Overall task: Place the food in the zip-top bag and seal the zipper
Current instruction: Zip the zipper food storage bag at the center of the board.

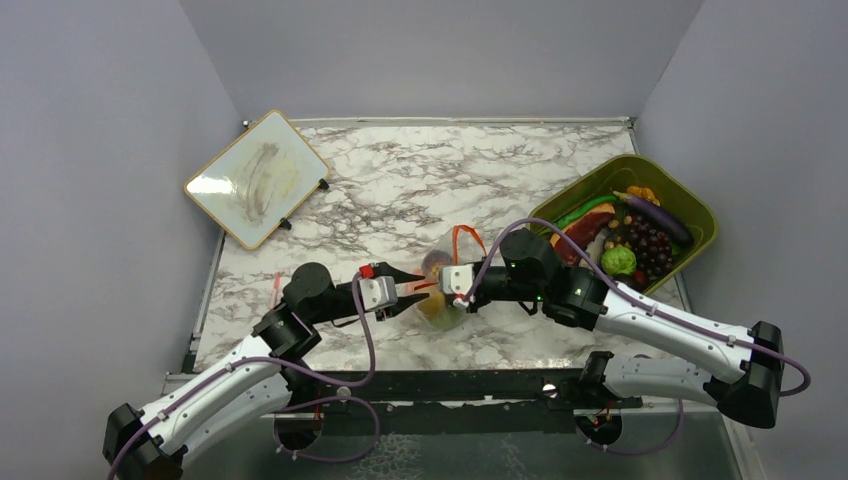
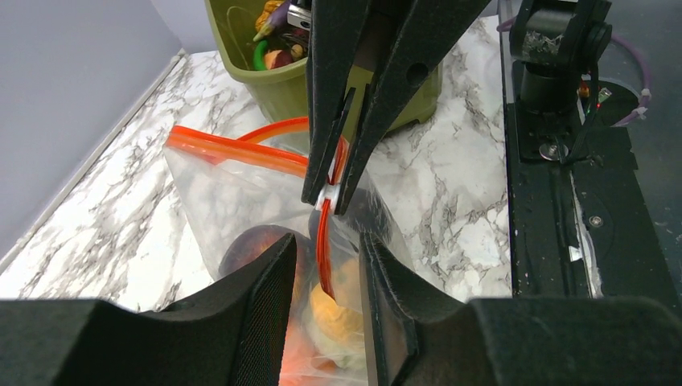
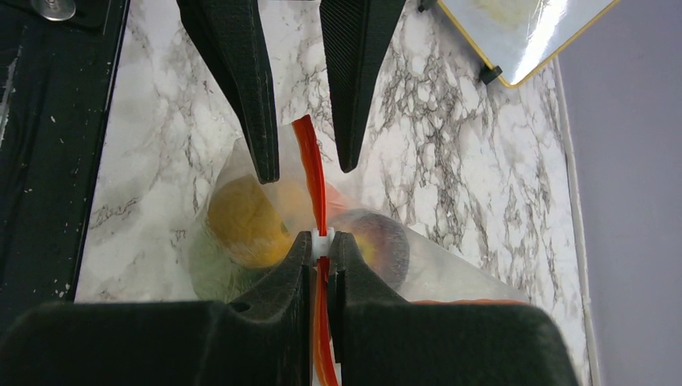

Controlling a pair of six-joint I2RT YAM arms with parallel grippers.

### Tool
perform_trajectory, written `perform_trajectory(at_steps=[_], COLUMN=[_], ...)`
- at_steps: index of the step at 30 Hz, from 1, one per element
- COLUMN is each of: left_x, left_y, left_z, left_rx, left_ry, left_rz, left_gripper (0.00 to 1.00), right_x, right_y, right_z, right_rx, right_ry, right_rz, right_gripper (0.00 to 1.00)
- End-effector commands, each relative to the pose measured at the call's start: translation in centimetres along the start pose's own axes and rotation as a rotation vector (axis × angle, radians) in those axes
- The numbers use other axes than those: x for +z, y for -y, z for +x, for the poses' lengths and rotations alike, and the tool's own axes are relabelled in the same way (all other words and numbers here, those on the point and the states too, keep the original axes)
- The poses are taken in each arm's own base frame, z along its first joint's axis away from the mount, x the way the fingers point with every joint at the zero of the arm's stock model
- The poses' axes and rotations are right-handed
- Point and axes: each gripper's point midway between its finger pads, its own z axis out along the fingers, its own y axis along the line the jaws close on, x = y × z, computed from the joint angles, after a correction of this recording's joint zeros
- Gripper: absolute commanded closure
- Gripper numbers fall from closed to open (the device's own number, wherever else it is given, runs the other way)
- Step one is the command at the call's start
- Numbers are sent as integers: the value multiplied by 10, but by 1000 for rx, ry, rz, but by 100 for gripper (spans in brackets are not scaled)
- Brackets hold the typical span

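Note:
My left gripper closes on the zipper now, since the fingers reach past the zipper's loose end, with the zipper between them.
The clear zip-top bag lies on the marble table between both grippers. It holds an orange piece, a brown round piece and something pale green. My right gripper is shut on the red-orange zipper at its white slider. It comes down from the top of the left wrist view. My left gripper is open, its fingers either side of the zipper's end, not pinching it. Its open fingers also show in the right wrist view. Grapes and a green ball lie in the bin.
The olive-green bin with several more toy foods stands at the right edge. A small framed whiteboard lies at the back left. The black base plate runs along the near table edge.

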Motion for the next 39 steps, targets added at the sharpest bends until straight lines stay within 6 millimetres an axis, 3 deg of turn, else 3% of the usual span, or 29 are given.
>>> perform_trajectory(at_steps=[1,13,15,18,32,39], left_x=[4,6,7,5,-13,-28], left_y=[-1,-1,-1,-4,-10,-26], left_z=[-24,-17,-16,-16,-19,-33], left_rx=[31,11,11,21,89,153], left_ry=[61,44,40,30,-26,-50], left_rz=[22,25,25,11,-45,-138], left_gripper=[63,68,74,100,100,100], right_x=[2,2,2,2,-15,-21], right_y=[7,6,6,3,13,15], right_z=[-18,-23,-23,-23,-10,-5], right_rx=[-14,-21,-22,-21,-49,-50], right_ry=[67,92,95,103,37,0], right_rz=[7,-1,-2,-10,75,88], right_gripper=[99,99,99,99,99,99])
